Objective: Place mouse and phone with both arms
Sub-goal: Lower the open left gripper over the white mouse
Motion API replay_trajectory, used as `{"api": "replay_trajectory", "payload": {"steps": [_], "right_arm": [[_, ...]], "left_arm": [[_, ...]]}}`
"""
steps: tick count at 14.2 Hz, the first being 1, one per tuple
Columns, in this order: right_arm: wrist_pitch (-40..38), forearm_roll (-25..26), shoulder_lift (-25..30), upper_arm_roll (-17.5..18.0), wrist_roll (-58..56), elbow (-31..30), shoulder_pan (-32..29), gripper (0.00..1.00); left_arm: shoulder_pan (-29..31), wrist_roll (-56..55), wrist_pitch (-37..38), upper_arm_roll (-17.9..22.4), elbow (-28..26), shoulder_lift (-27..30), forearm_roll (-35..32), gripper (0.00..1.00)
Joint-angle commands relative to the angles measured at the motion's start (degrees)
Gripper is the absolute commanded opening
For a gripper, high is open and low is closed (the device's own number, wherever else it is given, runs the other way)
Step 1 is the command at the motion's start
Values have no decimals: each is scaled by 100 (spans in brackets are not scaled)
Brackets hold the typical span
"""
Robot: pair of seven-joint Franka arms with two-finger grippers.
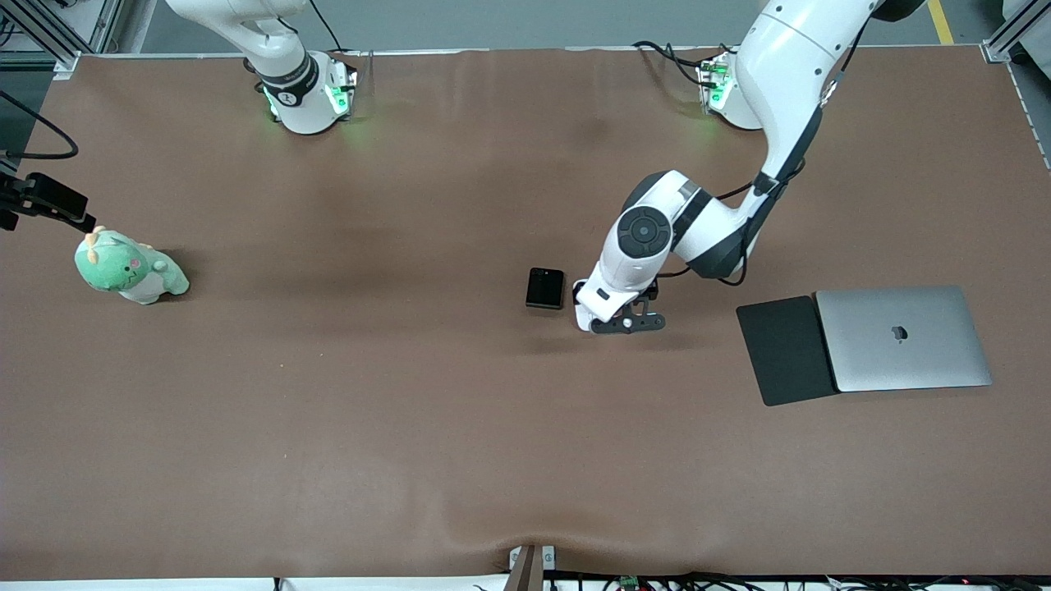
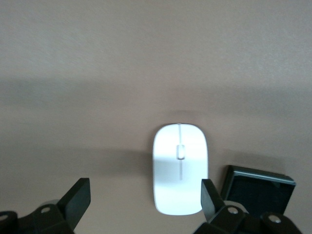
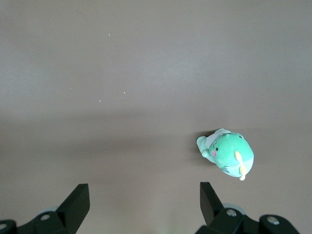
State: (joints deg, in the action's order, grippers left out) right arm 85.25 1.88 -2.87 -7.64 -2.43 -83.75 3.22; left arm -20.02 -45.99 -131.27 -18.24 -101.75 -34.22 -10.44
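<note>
The left gripper grabs the white mouse [image 2: 180, 168] by its long edges next, to place it.
The white mouse [image 2: 180, 168] lies on the brown table next to the black phone [image 2: 258, 187], as the left wrist view shows. In the front view the phone [image 1: 545, 288] lies mid-table and the mouse is hidden under the left arm's hand. My left gripper [image 1: 628, 322] is open and empty above the table beside the phone. In its wrist view [image 2: 144, 191] the mouse lies close to one finger [image 2: 209, 195], off the middle of the gap. My right gripper [image 3: 144, 192] is open and empty over bare table, and is partly in the front view.
A black mouse pad [image 1: 784, 349] lies partly under a closed silver laptop [image 1: 903, 338] toward the left arm's end. A green plush dinosaur [image 1: 130, 267] sits at the right arm's end and also shows in the right wrist view [image 3: 226, 153]. The right gripper [image 1: 45, 201] juts into the front view.
</note>
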Motion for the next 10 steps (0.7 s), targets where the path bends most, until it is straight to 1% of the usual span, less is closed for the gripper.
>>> {"api": "replay_trajectory", "payload": {"steps": [1,4,5,7,10], "right_arm": [[96,-65,41,17,111,-19,-6,100],[158,-74,15,43,190,-62,55,100],[176,-118,-11,43,356,-63,160,100],[264,-328,-90,34,489,-63,248,100],[378,-346,-248,34,656,-71,687,100]], "left_arm": [[-265,-559,-83,92,568,-524,-466,100],[-248,-613,-110,92,543,-603,-573,100],[-213,-613,-127,92,525,-612,-582,100],[-204,-613,-136,92,507,-621,-573,100],[-204,-640,-180,92,507,-673,-565,100]]}}
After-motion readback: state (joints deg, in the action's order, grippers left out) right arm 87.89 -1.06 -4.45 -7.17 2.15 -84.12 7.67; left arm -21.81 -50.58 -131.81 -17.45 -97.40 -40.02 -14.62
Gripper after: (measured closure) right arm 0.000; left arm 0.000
